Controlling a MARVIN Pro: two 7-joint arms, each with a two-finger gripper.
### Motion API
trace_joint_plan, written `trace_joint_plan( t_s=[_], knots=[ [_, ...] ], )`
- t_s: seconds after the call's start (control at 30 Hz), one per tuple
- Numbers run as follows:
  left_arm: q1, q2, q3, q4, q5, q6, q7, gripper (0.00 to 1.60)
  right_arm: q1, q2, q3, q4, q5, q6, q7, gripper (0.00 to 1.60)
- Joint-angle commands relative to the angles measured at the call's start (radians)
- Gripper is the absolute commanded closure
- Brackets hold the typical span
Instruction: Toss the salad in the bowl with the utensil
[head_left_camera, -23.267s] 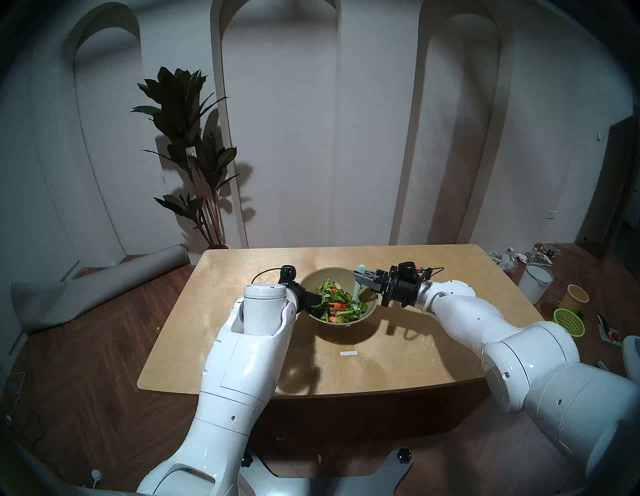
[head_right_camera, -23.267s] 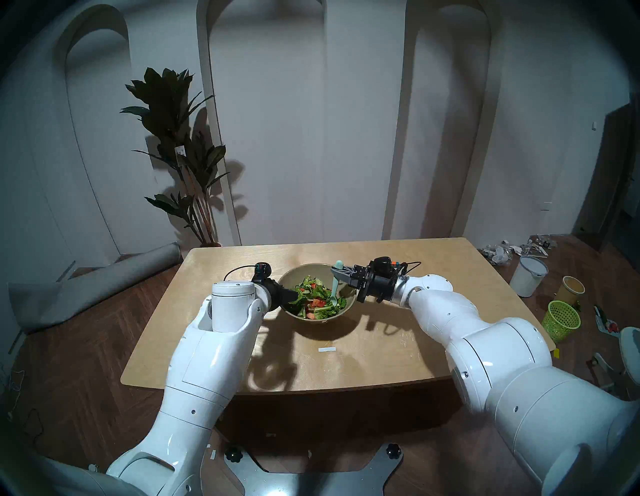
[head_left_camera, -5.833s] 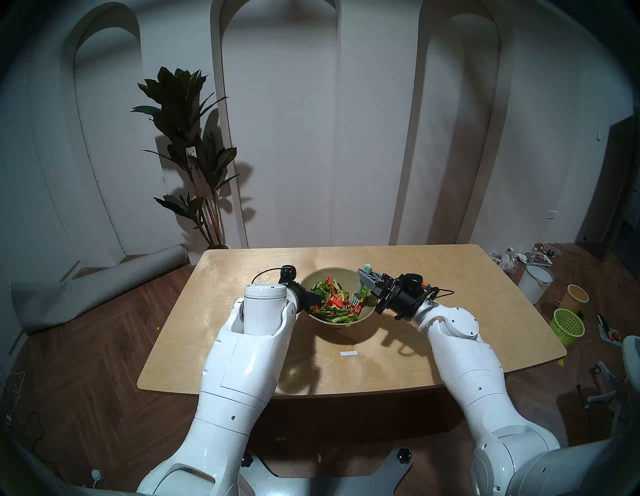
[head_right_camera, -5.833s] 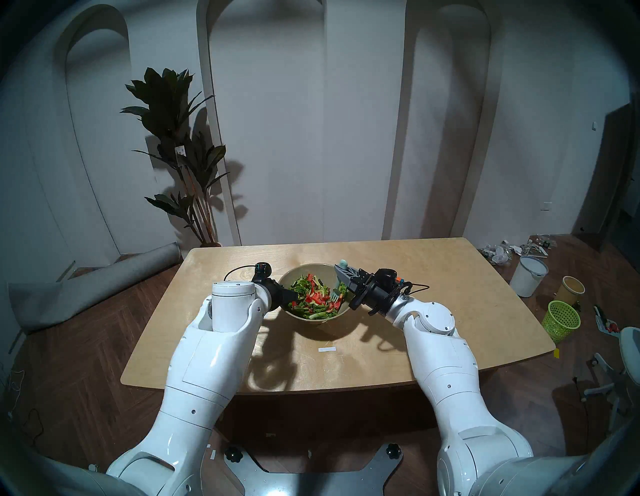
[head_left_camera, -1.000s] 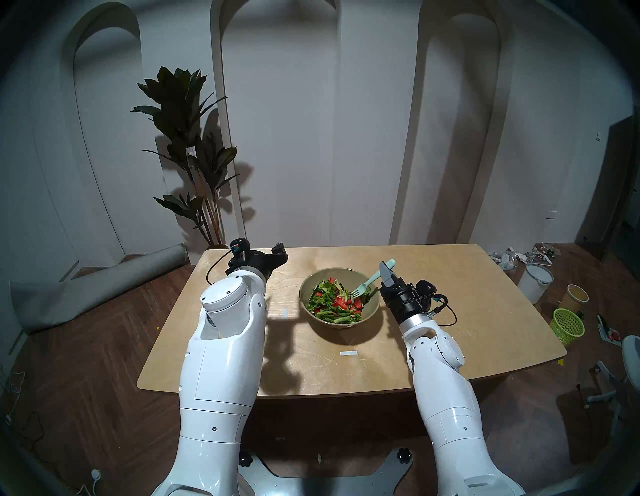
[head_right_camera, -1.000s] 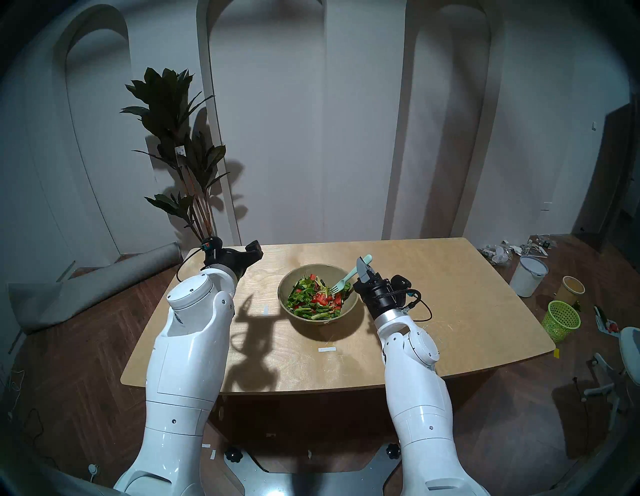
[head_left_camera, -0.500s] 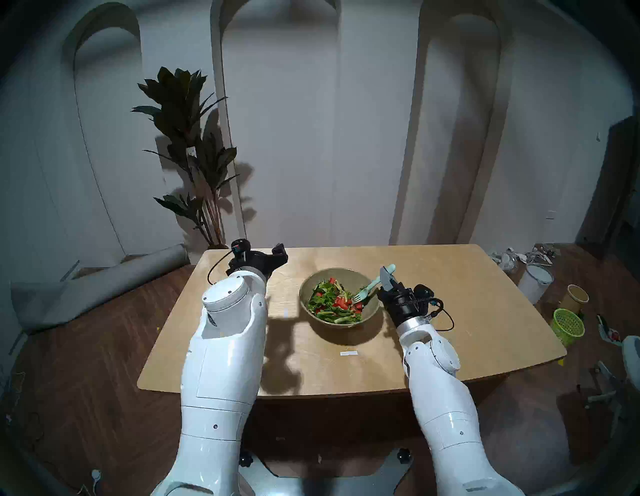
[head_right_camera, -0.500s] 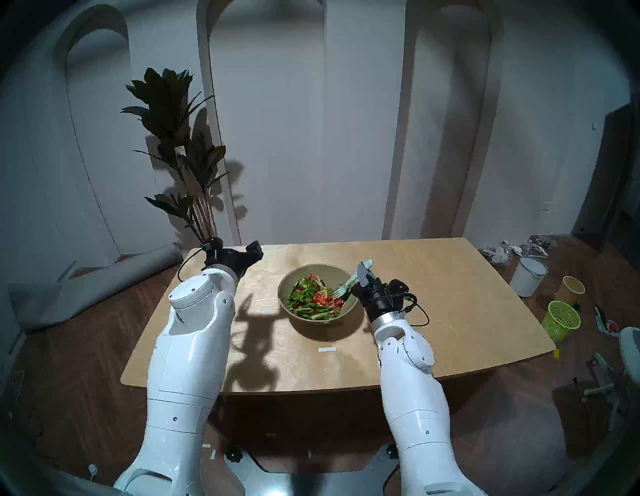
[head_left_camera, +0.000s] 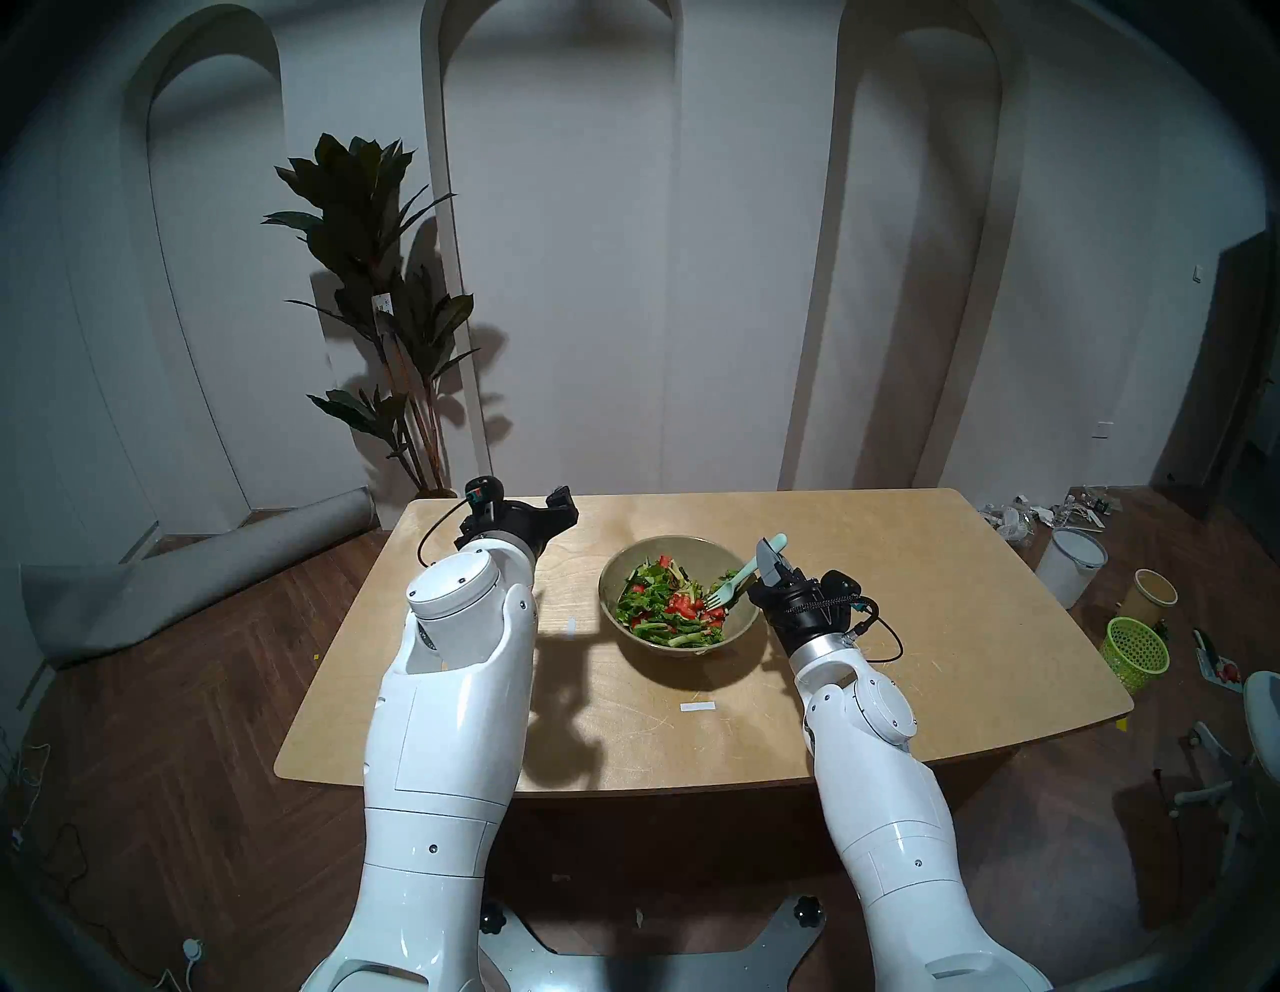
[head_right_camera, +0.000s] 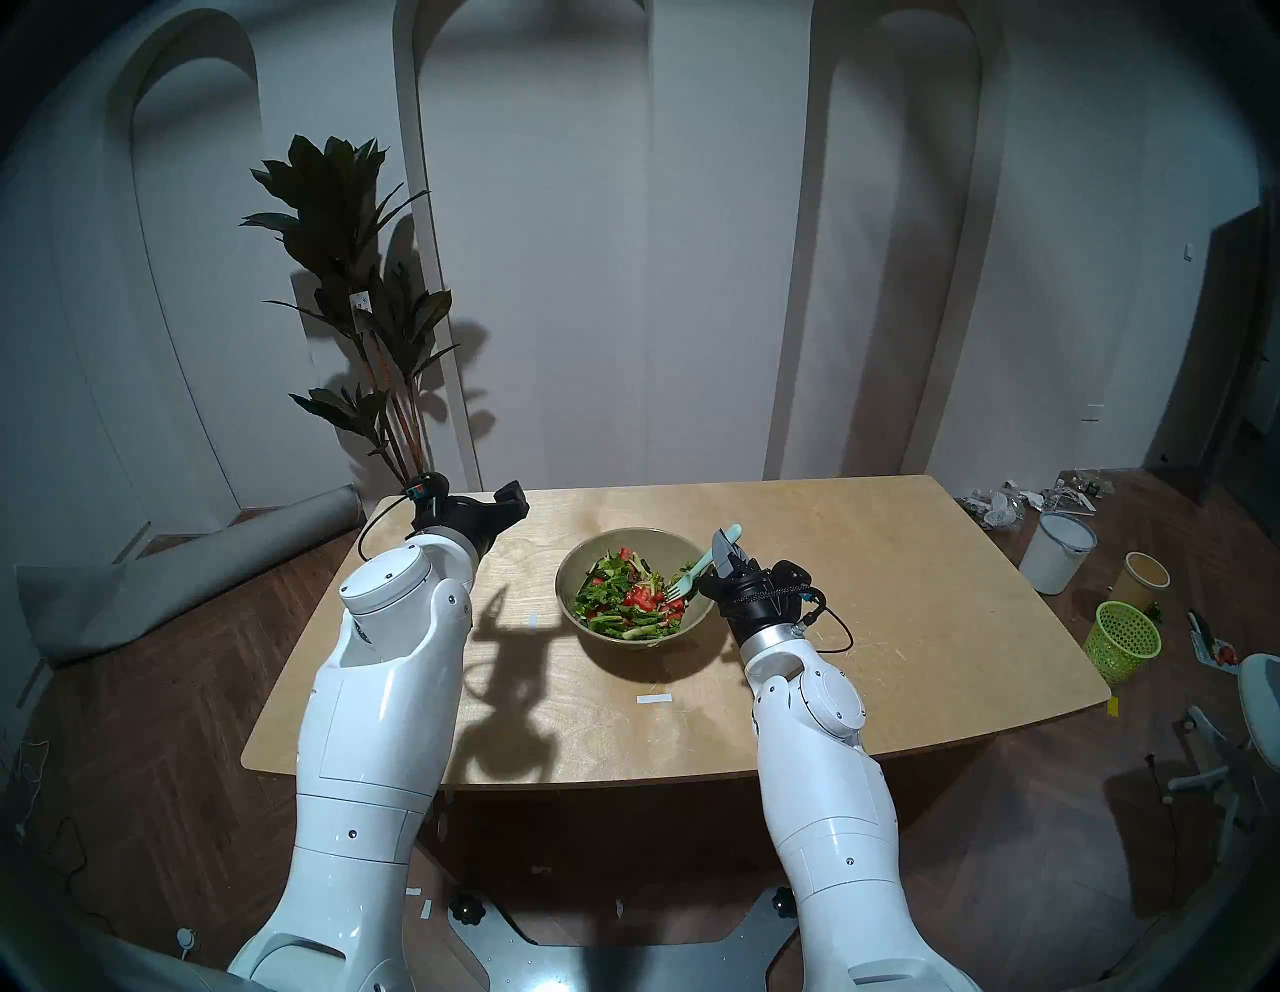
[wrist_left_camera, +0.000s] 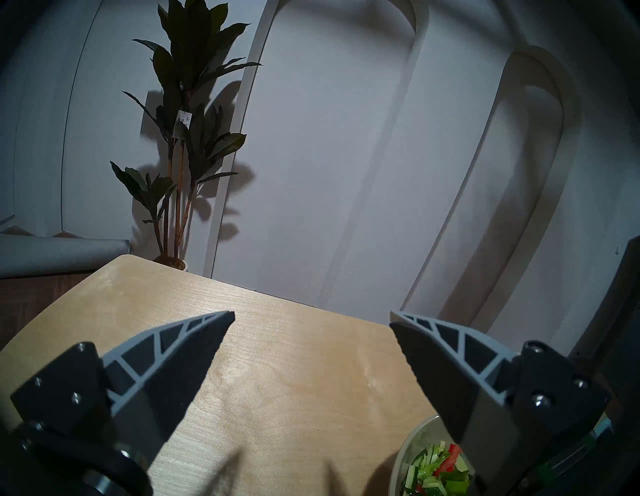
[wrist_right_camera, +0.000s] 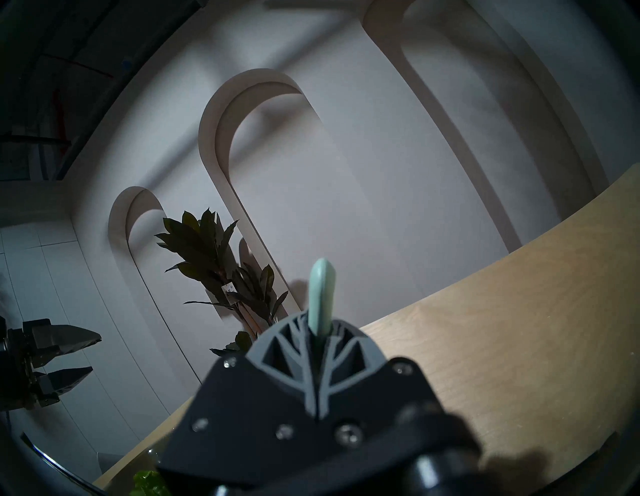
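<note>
The teeth of the mint-green fork are resting on the salad inside the bowl's rim (head_left_camera: 681, 607), so the fork would settle there and my right gripper will let go of it.
The olive-beige bowl (head_left_camera: 698, 551) stands mid-table and holds the salad (head_left_camera: 666, 604) of green leaves and red tomato pieces. My right gripper (head_left_camera: 767, 554) is at the bowl's right rim, shut on the handle of the mint-green fork (head_left_camera: 742, 573). The fork slants down to the left, with its tines at the salad's right side. The right wrist view shows the handle end (wrist_right_camera: 322, 291) poking out between the shut fingers. My left gripper (head_left_camera: 564, 507) is open and empty, raised over the table's far left, well clear of the bowl (wrist_left_camera: 414, 445). Its fingers (wrist_left_camera: 194, 346) are wide apart.
A white tape strip (head_left_camera: 696, 706) lies on the table in front of the bowl. A potted plant (head_left_camera: 388, 312) and a rolled grey mat (head_left_camera: 201, 575) are at the back left. On the floor to the right are a white bucket (head_left_camera: 1070, 564), a tan bin (head_left_camera: 1153, 596) and a lime mesh basket (head_left_camera: 1136, 651).
Seconds ago my left gripper was at the bowl's left rim; it is now off it, raised at far left. In the last second the right gripper and fork shifted slightly.
</note>
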Motion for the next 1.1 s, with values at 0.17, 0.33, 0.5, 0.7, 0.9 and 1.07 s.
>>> trace_joint_plan(
  t_s=[0.17,0.33,0.5,0.7,0.9,1.07],
  knots=[
    [-0.029,-0.009,-0.004,-0.015,0.002,-0.001,0.01,0.0,0.039,0.005,-0.006,0.01,-0.004,-0.008,0.01,1.6],
    [-0.028,-0.01,-0.006,-0.016,0.002,0.002,0.014,0.0,0.039,0.008,-0.008,0.013,-0.006,-0.014,0.018,0.9],
    [-0.027,-0.01,-0.007,-0.016,0.001,0.003,0.016,0.0,0.034,0.014,-0.009,0.012,-0.012,-0.014,0.017,0.28],
    [-0.026,-0.012,-0.011,-0.016,-0.005,0.007,0.021,0.0,0.036,0.018,-0.009,0.017,-0.01,-0.017,0.022,0.02],
    [-0.024,-0.012,-0.011,-0.014,-0.008,0.004,0.021,0.0,0.037,0.009,-0.004,-0.007,-0.005,-0.015,0.006,0.0],
    [-0.027,-0.012,-0.01,-0.014,-0.011,0.004,0.019,0.0,0.042,0.004,0.014,-0.04,-0.004,-0.037,-0.015,0.0]
  ],
)
